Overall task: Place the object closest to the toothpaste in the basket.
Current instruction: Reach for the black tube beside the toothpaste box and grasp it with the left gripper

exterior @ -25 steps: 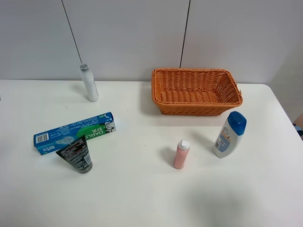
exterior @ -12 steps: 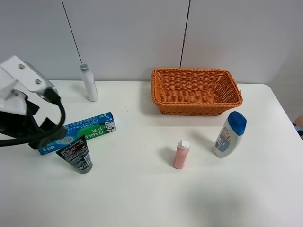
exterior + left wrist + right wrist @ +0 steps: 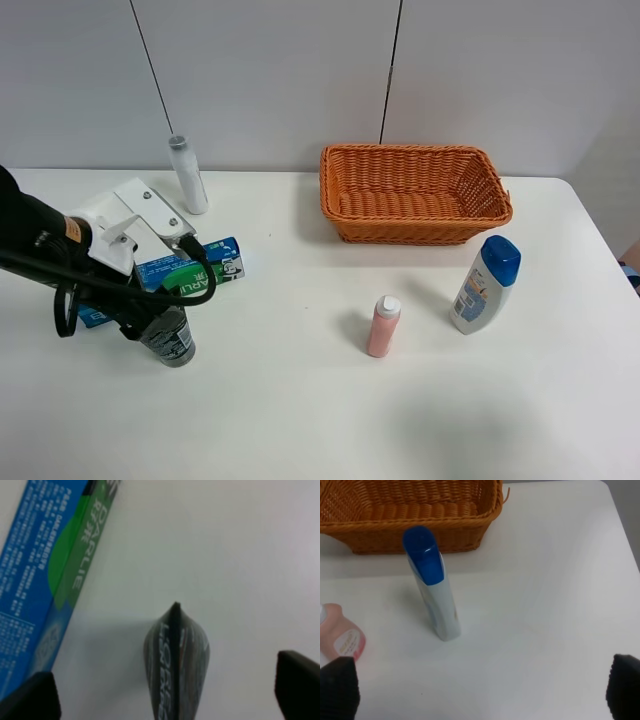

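The left gripper grabs the black tube [image 3: 175, 650] by its body, low down near the cap, next, to put this closest neighbor of the toothpaste in the basket.
The blue-green toothpaste box [image 3: 215, 268] lies at the left of the table. A black tube [image 3: 172, 340] stands on its cap right beside it. My left gripper [image 3: 150, 306] hangs over the tube and partly hides the box. In the left wrist view the tube [image 3: 176, 665] sits between the two open fingers [image 3: 30, 697], untouched, with the box [image 3: 47, 575] alongside; the left gripper [image 3: 165, 692] is open. The orange wicker basket [image 3: 400, 228] stands at the back right. My right gripper [image 3: 481, 687] is open and empty, out of the exterior view.
A white bottle with a blue cap [image 3: 487, 285] and a small pink bottle [image 3: 382, 326] stand in front of the basket. A slim white bottle [image 3: 188, 175] stands at the back left. The right wrist view shows the blue-capped bottle [image 3: 432, 585] and the basket [image 3: 420, 530].
My left arm has come in from the left and moved over the toothpaste box and the black tube. The objects have not moved.
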`<move>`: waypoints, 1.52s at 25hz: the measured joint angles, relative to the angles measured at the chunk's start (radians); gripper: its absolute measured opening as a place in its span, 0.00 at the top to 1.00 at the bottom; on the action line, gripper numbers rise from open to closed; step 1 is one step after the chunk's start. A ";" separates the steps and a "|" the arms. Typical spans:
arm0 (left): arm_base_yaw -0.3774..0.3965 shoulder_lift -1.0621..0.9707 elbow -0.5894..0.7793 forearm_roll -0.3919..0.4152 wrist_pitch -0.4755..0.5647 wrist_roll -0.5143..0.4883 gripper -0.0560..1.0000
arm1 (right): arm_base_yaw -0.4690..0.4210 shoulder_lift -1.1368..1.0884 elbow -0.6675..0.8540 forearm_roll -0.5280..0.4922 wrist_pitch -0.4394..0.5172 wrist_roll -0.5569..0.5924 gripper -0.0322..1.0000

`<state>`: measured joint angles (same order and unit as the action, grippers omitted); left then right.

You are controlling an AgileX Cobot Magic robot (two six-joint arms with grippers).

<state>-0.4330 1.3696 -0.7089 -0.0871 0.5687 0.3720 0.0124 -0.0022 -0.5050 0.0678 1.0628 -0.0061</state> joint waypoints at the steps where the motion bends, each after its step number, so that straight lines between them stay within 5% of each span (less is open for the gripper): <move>1: 0.000 0.016 0.000 0.000 -0.004 0.000 0.14 | 0.000 0.000 0.000 0.000 0.000 0.000 0.01; 29: 0.035 0.153 0.049 -0.001 -0.064 0.002 0.21 | 0.000 0.000 0.000 0.002 0.000 0.000 0.01; 38: 0.035 0.157 0.054 -0.021 -0.173 -0.002 0.21 | 0.000 0.000 0.000 0.002 0.000 0.000 0.01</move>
<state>-0.3981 1.5268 -0.6546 -0.1085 0.3955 0.3700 0.0124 -0.0022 -0.5050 0.0697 1.0628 -0.0061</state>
